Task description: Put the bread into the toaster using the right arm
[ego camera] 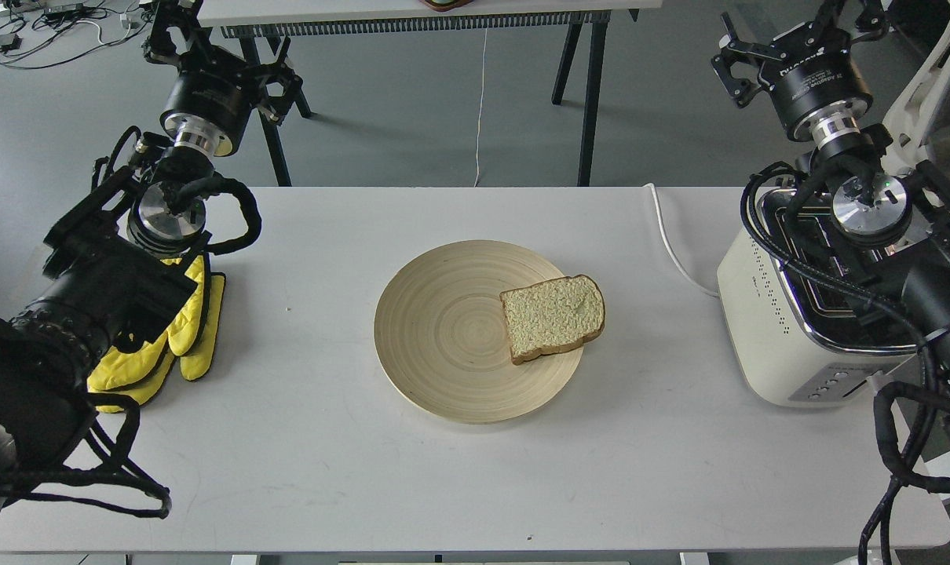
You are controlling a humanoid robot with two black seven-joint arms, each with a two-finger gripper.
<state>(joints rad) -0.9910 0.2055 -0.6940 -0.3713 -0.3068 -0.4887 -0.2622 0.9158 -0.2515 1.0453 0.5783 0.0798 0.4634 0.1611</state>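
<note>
I will next use my right gripper to grab the bread by its crust edge overhanging the plate's rim (601,311). Then the bread should go in the toaster (781,329).
The bread (553,318) lies flat on the right side of a round wooden plate (412,369), its crust just over the rim. At the table's right end stands the cream-white toaster (781,329), its chrome top partly hidden behind the wrist and cables of my right arm. My right gripper (793,39) is raised behind and above the toaster, far from the bread. Its fingers are spread, with nothing between them. My left gripper (222,56) is raised at the far left, also spread and holding nothing.
Yellow gloves (184,329) lie under my left arm on the white table (286,455). The toaster's white cord (671,251) runs off the table's back edge. Behind the table, another table's black legs (593,102) stand on the grey floor.
</note>
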